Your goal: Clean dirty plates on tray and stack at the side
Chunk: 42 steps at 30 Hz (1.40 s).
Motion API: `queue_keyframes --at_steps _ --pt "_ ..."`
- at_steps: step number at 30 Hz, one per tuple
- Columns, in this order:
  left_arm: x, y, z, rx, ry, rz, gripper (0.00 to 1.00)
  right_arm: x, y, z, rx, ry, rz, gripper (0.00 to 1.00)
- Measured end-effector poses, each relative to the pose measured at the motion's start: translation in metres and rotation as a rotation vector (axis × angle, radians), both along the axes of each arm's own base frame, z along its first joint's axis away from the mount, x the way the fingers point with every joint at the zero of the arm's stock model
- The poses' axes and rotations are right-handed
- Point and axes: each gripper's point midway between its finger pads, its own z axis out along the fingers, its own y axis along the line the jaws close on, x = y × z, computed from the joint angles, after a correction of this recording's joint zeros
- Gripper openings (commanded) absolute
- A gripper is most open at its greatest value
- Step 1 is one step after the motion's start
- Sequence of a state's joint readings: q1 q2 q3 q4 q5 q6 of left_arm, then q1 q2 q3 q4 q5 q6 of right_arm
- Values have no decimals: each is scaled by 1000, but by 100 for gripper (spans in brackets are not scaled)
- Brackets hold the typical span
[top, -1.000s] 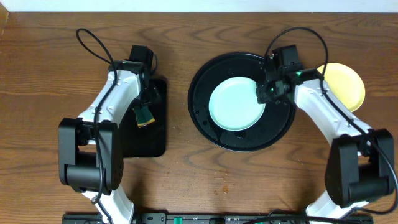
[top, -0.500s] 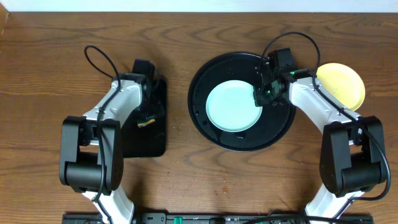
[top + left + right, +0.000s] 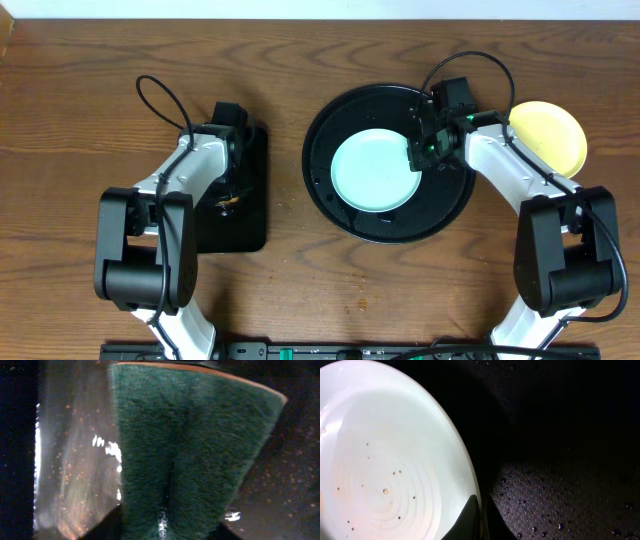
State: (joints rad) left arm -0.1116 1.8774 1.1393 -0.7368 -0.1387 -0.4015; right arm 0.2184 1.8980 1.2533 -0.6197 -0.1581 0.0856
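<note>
My right gripper releases the plate now. The mint plate [image 3: 375, 170] is inside the round black tray's edge, so the plate would land inside the tray.
A pale mint plate [image 3: 375, 170] lies inside the round black tray [image 3: 390, 225]. My right gripper [image 3: 418, 158] is shut on its right rim. In the right wrist view the gripper [image 3: 481, 512] pinches the edge of the plate [image 3: 385, 460], which carries a few small specks, above the wet tray [image 3: 570, 460]. A pale yellow plate [image 3: 555, 135] rests on the table to the right of the tray. My left gripper [image 3: 230, 195] is down over a green sponge [image 3: 190, 435], with the jaws [image 3: 165, 527] pressed against both sides of it.
The sponge sits on a small rectangular black tray [image 3: 250, 225] left of the round tray. Both arm bases stand at the table's front edge. Bare wood shows between the two trays and along the back.
My left gripper has dropped onto the sponge and closed on it. The right gripper has slid the mint plate slightly to the left, then held still.
</note>
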Motion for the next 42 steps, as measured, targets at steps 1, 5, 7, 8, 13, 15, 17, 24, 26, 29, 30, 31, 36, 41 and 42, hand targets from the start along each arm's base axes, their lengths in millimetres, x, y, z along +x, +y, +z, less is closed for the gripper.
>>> queue_keyframes --at_steps 1,5,7,8,13,15,17,24,26,29,30,31,36,41,42 --pt "0 0 0 1 2 -4 26 0 0 0 0 0 0 2" --pt "-2 1 0 4 9 -8 59 0 0 0 0 0 1 17" --pt "-3 2 0 8 15 -15 61 0 0 0 -2 -2 8 23" --pt "-3 3 0 11 16 -11 63 0 0 0 -1 -2 7 26" --pt "0 14 2 10 4 20 67 2 1 1 1 -12 11 28" --pt "6 18 3 9 -20 35 68 5 1 2 3 -25 11 28" --pt "12 21 3 7 -46 45 69 10 1 1 2 -49 9 29" --pt "21 17 4 -36 -77 51 74 12 -4 -16 -16 -101 -2 19" --pt "21 16 4 -41 -79 50 78 10 -4 -21 -18 -111 0 9" --pt "22 14 4 -49 -81 51 80 9 -4 -26 -15 -119 0 4" --pt "23 14 4 -51 -84 51 81 9 -4 -26 -14 -123 -1 4" --pt "24 14 4 -53 -91 50 81 10 -4 -25 -13 -126 -2 4" --pt "37 13 6 -56 -142 48 81 11 -4 -25 -12 -128 -1 5" --pt "46 17 8 -34 -182 50 81 11 -4 -25 -12 -129 -1 5" --pt "47 18 9 -31 -185 50 81 11 -4 -25 -12 -129 -1 6"
